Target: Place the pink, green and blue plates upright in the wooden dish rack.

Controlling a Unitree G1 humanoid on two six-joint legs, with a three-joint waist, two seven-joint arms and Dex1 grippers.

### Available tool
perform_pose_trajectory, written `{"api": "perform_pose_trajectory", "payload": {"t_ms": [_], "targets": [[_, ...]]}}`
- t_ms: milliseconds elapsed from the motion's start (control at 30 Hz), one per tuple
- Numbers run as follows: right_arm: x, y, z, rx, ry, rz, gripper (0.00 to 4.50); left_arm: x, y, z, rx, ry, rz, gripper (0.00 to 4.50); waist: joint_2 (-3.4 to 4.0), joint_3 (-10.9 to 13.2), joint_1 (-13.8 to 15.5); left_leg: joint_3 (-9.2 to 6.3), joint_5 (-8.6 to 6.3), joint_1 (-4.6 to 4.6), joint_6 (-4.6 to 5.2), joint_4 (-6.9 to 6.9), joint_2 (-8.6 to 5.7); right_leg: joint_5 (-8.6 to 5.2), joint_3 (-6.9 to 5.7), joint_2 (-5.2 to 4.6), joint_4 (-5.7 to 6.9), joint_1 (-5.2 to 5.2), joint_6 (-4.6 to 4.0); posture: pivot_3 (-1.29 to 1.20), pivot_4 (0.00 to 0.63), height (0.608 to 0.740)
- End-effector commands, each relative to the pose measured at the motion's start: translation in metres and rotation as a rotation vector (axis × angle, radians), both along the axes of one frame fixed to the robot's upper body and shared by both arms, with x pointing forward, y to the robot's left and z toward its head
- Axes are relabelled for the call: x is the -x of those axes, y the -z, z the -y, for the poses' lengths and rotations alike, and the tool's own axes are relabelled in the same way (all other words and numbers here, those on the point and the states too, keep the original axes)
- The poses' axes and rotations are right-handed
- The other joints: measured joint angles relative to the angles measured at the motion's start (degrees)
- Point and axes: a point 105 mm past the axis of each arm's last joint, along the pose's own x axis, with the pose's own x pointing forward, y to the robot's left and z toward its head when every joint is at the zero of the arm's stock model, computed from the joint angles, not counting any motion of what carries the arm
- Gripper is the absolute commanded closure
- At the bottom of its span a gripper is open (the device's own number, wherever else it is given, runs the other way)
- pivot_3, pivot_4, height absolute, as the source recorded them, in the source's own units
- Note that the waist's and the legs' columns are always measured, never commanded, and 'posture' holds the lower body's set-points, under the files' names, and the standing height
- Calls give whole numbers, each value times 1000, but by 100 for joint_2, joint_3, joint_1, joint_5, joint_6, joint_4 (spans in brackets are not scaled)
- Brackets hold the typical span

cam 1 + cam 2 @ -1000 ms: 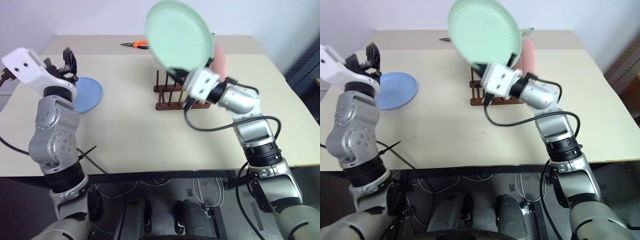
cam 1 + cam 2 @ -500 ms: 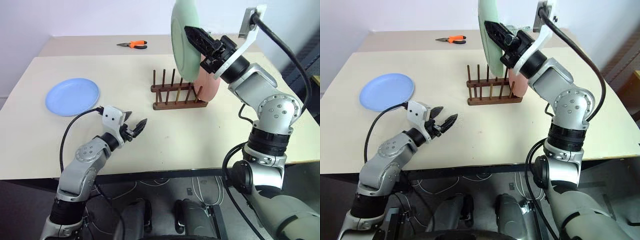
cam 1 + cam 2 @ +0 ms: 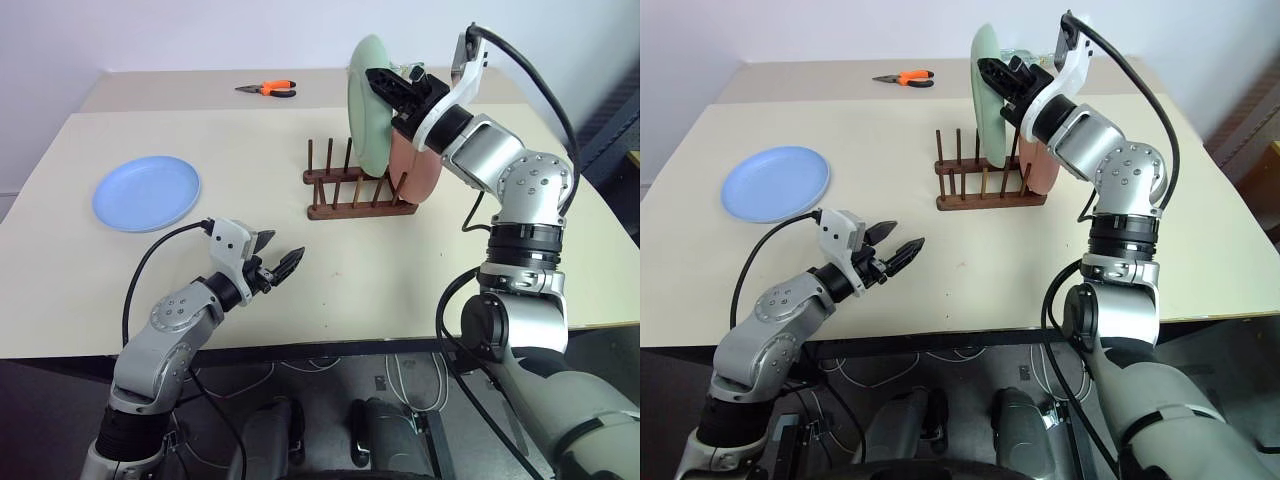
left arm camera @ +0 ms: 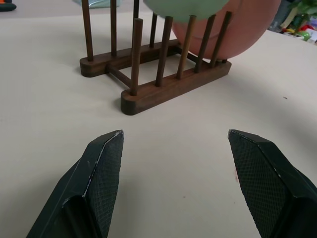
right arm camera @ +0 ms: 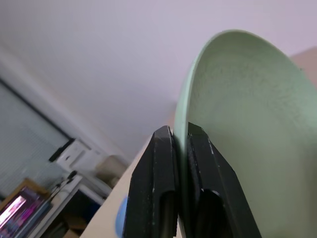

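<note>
The robot's left gripper should next grab the blue plate by its thin rim (image 3: pixel 142 230) to place it upright, because the plate itself spreads far wider than the fingers.
The wooden dish rack (image 3: pixel 345 195) stands at the table's middle back. A pink plate (image 3: pixel 420 170) stands upright in its right end. My right gripper (image 3: pixel 385 87) is shut on the rim of the green plate (image 3: pixel 366 100) and holds it upright just left of the pink one. The green plate's lower edge is down among the peg tops, and I cannot tell if it rests on the rails. In the right wrist view both fingers (image 5: pixel 158 163) pinch the green rim (image 5: pixel 247 124). The blue plate (image 3: pixel 146 193) lies flat at the left. My left gripper (image 3: pixel 285 248) hovers open and empty low over the table, pointing at the rack (image 4: pixel 148 89).
Orange-handled pliers (image 3: pixel 268 89) lie at the back of the table, behind the rack. A black cable loops from my left wrist over the table's front edge (image 3: pixel 300 345). Bare tabletop lies between the blue plate and the rack.
My right gripper turned the green plate from face-on to edge-upright and lowered it to the rack beside the pink plate. My left arm dropped from beside the blue plate to low over the table.
</note>
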Motion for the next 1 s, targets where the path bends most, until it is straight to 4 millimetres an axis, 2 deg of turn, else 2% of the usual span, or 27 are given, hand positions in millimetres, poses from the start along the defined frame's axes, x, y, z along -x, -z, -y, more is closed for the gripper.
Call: {"api": "perform_pose_trajectory", "payload": {"t_ms": [33, 133, 167, 200, 267, 333, 367, 467, 533, 633, 700, 767, 800, 833, 900, 1000], "targets": [[-5, -16, 9, -14, 51, 38, 4500, 4, -10, 3, 0, 8, 44, 1062, 0, 0, 2, 0, 0, 0, 0, 0, 0, 0, 0, 0, 0, 0, 0, 0, 150, 740], [-8, -15, 8, -27, 49, 23, 4500, 4, -8, 2, -3, 3, 42, 1062, 1, 1, 2, 1, 0, -1, 0, 0, 0, 0, 0, 0, 0, 0, 0, 0, 150, 740], [-9, -14, 8, -25, 50, 22, 3944, 4, -8, 2, -2, 3, 41, 1001, 2, 1, 4, 0, 0, -1, 0, 0, 0, 0, 0, 0, 0, 0, 0, 0, 150, 740], [-10, -14, 8, -12, 58, 31, 3742, 4, -8, 2, -2, 2, 42, 1001, 2, 1, 4, 0, 0, -1, 0, 0, 0, 0, 0, 0, 0, 0, 0, 0, 150, 740], [-11, -15, 8, 43, 79, 72, 2957, 3, -9, 1, 10, -1, 42, 1001, 2, 2, 6, 1, 0, -1, 0, 0, 0, 0, 0, 0, -1, 0, 0, 0, 150, 740], [-9, -19, 7, 143, 110, 158, 1838, 2, -12, 0, 35, -5, 47, 145, 6, 4, 5, 1, 0, -2, 1, 0, 0, 0, 0, 0, -1, -1, 0, 0, 150, 740], [-6, -21, 4, 222, 123, 230, 1385, -1, -15, -4, 53, -33, 54, 0, 6, 4, 6, 1, 0, -2, 1, 0, 0, 0, 0, 0, -1, -1, 0, 0, 150, 740], [3, -33, 0, 470, 191, 479, 1385, -18, -30, -27, 122, -197, 96, 0, 11, 7, 11, 1, -1, -5, 2, 1, -1, 0, 0, 0, -1, -4, 1, 0, 150, 740], [8, -40, 0, 569, 216, 595, 1385, -29, -40, -46, 167, -323, 120, 0, 10, 7, 19, 1, -1, -5, 2, 2, 0, 0, 0, 2, 0, -4, 2, 0, 150, 740], [25, -52, -6, 738, 251, 820, 1385, -50, -54, -105, 244, -661, 117, 0, 7, 9, 27, 1, 0, -4, 3, 4, -1, 0, -1, 5, 1, -2, 4, 0, 150, 740], [33, -57, -8, 794, 271, 913, 1385, -54, -55, -132, 271, -821, 84, 0, 6, 9, 21, 1, 0, -5, 3, 5, 0, 0, -2, 7, 2, -2, 5, 0, 150, 740], [48, -60, -16, 811, 238, 1007, 1385, -51, -49, -174, 322, -1072, 13, 0, 5, 9, 23, 3, 1, -4, 3, 5, 0, 0, -2, 8, 2, -1, 7, 0, 150, 740], [58, -58, -23, 821, 191, 1053, 1385, -46, -44, -195, 360, -1191, -29, 0, 3, 10, 28, 3, 1, -4, 3, 5, 0, 0, -3, 9, 2, 0, 7, 0, 150, 740], [67, -52, -30, 832, 134, 1085, 1385, -42, -41, -208, 396, -1258, -61, 0, -1, 11, 26, 1, 1, -4, 3, 5, 0, 0, -4, 9, 2, 1, 8, 0, 150, 740], [80, -37, -43, 856, 26, 1117, 1385, -41, -35, -218, 418, -1292, -120, 0, -2, 10, 29, 1, 1, -2, 2, 6, 2, 0, -5, 10, 2, 1, 9, 0, 150, 740], [96, -12, -58, 844, -116, 1097, 1385, -46, -18, -222, 399, -1273, -238, 0, -13, 8, 72, -4, 1, -1, 1, 10, 1, 0, -14, 8, 1, 13, 9, 0, 150, 740]]}}
